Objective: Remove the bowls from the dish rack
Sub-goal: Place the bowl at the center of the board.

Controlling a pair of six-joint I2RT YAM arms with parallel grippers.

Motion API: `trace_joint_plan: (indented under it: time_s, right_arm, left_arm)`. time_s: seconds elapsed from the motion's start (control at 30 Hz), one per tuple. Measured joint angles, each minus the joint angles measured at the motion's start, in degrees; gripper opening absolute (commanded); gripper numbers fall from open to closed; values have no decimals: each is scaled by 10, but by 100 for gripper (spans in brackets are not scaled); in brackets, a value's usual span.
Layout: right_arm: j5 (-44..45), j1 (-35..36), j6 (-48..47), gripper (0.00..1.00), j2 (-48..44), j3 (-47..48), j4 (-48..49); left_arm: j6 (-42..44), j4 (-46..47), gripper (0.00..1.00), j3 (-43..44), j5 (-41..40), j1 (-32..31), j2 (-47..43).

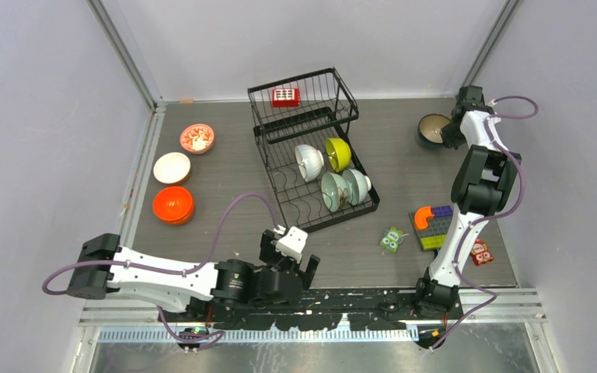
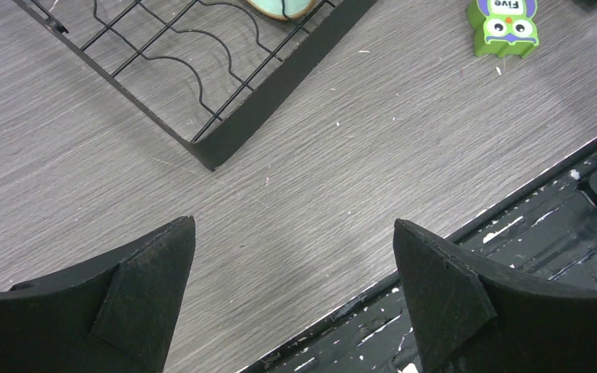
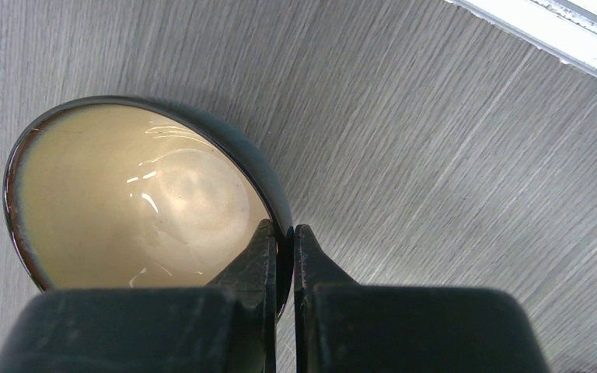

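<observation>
The dark bowl, tan open side up, would land on the flat, empty table just below, so my right gripper should open.
The black wire dish rack stands at the table's middle with several bowls upright in its lower tier: white, lime-yellow, pale mint and another pale one. Three bowls rest on the table at left: red-patterned, white, orange. At the far right my right gripper is shut on the rim of a dark bowl with a tan inside, low over the table. My left gripper is open and empty, near the rack's front corner.
A green owl-shaped block, coloured toy blocks and a small red card lie at the front right. A red tag sits in the rack's upper basket. Walls close in on three sides; a black rail runs along the near edge.
</observation>
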Motion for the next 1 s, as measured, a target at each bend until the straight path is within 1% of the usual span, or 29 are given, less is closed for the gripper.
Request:
trace_joint_plan:
  time_s: [0.2, 0.57, 0.87, 1.0]
  right_arm:
    - [0, 0, -6, 1, 2, 0, 0]
    - [-7, 0, -14, 25, 2, -1, 1]
    - [-9, 0, -15, 34, 2, -2, 15]
    - [-9, -1, -15, 40, 2, -4, 17]
  left_arm:
    - [-10, -3, 100, 6, 4, 0, 5]
    - [-30, -18, 100, 10, 15, 2, 15]
    - [-43, -25, 100, 19, 19, 2, 16]
    - [-45, -33, 100, 23, 19, 2, 16]
